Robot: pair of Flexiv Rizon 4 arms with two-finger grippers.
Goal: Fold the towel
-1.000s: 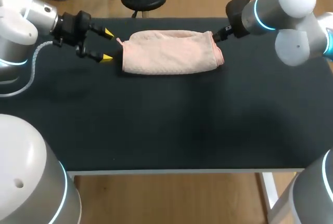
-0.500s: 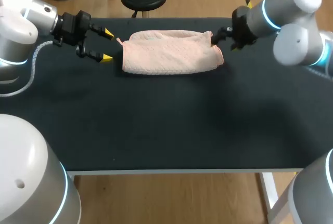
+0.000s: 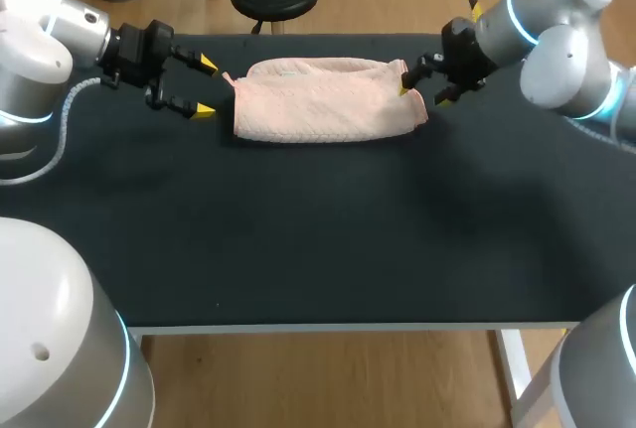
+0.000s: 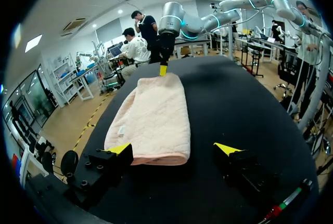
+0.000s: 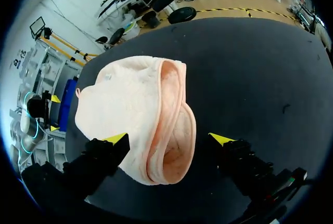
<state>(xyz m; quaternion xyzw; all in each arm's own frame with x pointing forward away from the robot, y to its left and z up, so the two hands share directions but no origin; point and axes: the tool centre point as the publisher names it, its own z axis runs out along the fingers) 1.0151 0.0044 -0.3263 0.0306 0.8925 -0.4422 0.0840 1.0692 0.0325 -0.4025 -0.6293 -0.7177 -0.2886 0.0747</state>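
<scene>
I should grab the pink towel by its layered end (image 3: pixel 417 113) with my right gripper next. I will then fold the towel in half onto its end with the loop (image 3: pixel 237 95).
A pink towel (image 3: pixel 323 100) lies folded into a long roll-like bundle at the far middle of the black table (image 3: pixel 318 239). My left gripper (image 3: pixel 205 86) stands open at the towel's left end, its yellow tips just short of the cloth. In the left wrist view the towel (image 4: pixel 151 120) stretches away ahead of the open left gripper (image 4: pixel 174 148), its near edge between the fingertips. My right gripper (image 3: pixel 422 90) is open at the towel's right end. In the right wrist view the layered end of the towel (image 5: pixel 135 115) sits between the fingers of the right gripper (image 5: pixel 169 140).
The dark table top runs wide in front of the towel, with its front edge (image 3: pixel 348 327) near me. My right arm's elbow (image 3: pixel 561 61) hangs over the table's far right corner.
My right arm has swung its elbow back and turned the wrist, so its fingers now show at the towel's right end. The left gripper has not moved. The towel lies unchanged.
</scene>
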